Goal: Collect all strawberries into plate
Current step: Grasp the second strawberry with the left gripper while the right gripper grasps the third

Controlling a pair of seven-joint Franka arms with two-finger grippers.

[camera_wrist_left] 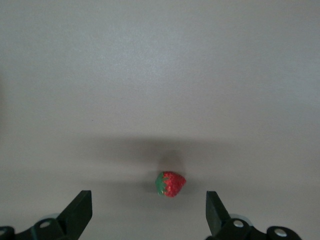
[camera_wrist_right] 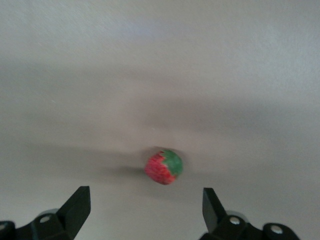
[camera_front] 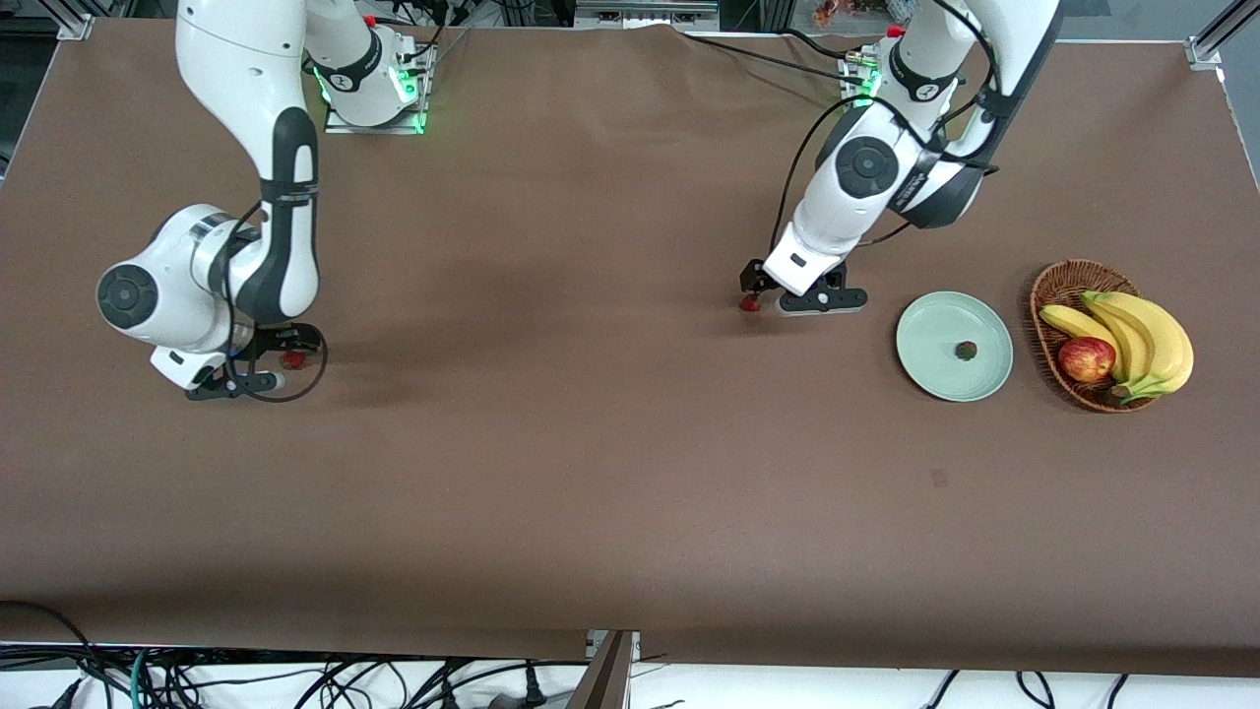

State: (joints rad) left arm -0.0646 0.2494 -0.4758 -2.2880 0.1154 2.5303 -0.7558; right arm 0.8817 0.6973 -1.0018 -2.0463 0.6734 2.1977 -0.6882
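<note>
My right gripper needs to move down about 4 cm toward the red strawberry first and only then close on it, because the strawberry still lies beyond its fingers.
Three strawberries show. One strawberry [camera_front: 967, 350] lies in the pale green plate [camera_front: 930, 330], near its middle. A second strawberry [camera_front: 750, 303] [camera_wrist_left: 170, 184] lies on the brown table toward the middle, beside the plate. My left gripper [camera_front: 778, 295] [camera_wrist_left: 148, 212] hangs low just over it, open, and the berry sits just ahead of the fingertips [camera_wrist_left: 80, 210]. The third strawberry [camera_front: 292, 360] [camera_wrist_right: 164, 167] lies at the right arm's end of the table. My right gripper [camera_front: 276, 362] [camera_wrist_right: 145, 210] is low over it, open, holding nothing.
A brown wicker basket [camera_front: 1053, 290] stands beside the plate at the left arm's end, holding bananas [camera_front: 1142, 340] and a red apple [camera_front: 1086, 358]. Cables hang along the table's near edge.
</note>
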